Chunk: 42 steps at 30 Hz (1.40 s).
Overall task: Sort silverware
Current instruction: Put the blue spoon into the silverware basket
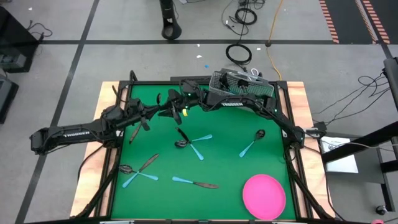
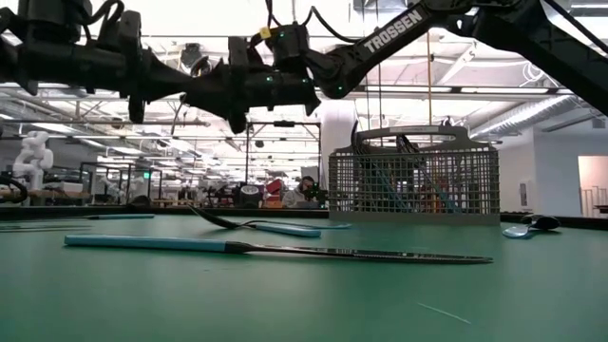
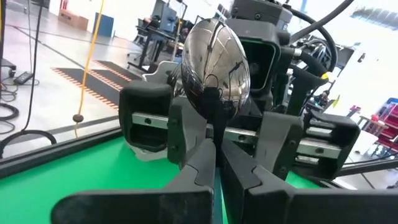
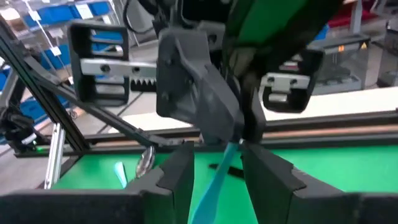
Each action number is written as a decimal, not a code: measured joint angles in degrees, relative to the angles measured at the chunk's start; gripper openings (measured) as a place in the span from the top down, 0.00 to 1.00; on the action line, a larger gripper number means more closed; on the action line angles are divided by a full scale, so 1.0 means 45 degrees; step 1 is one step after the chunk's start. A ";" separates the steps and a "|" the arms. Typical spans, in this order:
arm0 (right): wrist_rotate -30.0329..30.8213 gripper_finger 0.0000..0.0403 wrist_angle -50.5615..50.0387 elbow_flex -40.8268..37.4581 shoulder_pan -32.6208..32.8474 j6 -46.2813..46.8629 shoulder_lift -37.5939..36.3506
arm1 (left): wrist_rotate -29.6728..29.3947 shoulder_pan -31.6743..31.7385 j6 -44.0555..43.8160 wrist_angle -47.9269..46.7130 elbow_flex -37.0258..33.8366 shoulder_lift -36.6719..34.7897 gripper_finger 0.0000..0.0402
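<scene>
My right gripper grabs the spoon by its light blue handle [image 4: 214, 183] next, to sort the spoon into the caddy.
My two grippers meet in the air over the far middle of the green table. My left gripper [image 1: 155, 108] [image 3: 217, 160] is shut on a spoon whose shiny bowl [image 3: 214, 68] stands past its fingertips. My right gripper [image 1: 185, 99] [image 4: 217, 171] faces it, open. Its fingers stand on either side of the spoon's light blue handle [image 4: 214, 183], apart from it. More silverware lies flat on the table: a knife [image 1: 196, 183], a spoon [image 1: 252, 144], a crossed group [image 1: 191, 142] and another group [image 1: 138, 171]. My left gripper pinches the spoon between its two fingers [image 3: 196, 171] at the neck [image 3: 217, 134], just below the bowl. The bowl sticks out beyond the fingertips and the blue handle runs off the other way. The spoon is lifted clear of the table.
The grey wire-mesh caddy [image 1: 242, 84] stands at the table's far edge, right of the grippers, with pieces inside it. A pink round plate [image 1: 264, 196] lies at the near right corner. Wooden borders edge the table's left and right sides.
</scene>
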 joint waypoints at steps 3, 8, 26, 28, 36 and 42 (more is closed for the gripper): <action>0.0080 0.69 0.0135 0.0000 0.0079 0.0163 0.0000 | 0.0011 0.0000 0.0000 0.0171 0.0000 0.0005 0.99; 0.0136 0.77 0.0055 0.0005 0.0142 0.0100 0.0005 | 0.0370 0.0000 -0.0005 0.0449 0.0000 0.0010 0.99; 0.0398 1.00 -0.0391 0.0000 0.0074 -0.0141 0.0019 | 0.0017 -0.0005 -0.0037 -0.0525 0.0000 -0.0017 0.70; 0.0369 1.00 -0.0558 0.0000 0.0010 -0.0141 -0.0033 | 0.0005 -0.0005 -0.0013 -0.0572 0.0000 -0.0030 0.63; 0.1557 1.00 -0.3251 0.0000 -0.0210 -0.1860 -0.1355 | -0.0083 0.0000 0.0097 -0.0994 0.0000 -0.0583 0.43; 0.2779 1.00 -0.6132 0.0000 -0.0203 -0.3597 -0.2851 | -0.0083 0.0000 0.0072 -0.2012 0.0002 -0.1465 0.39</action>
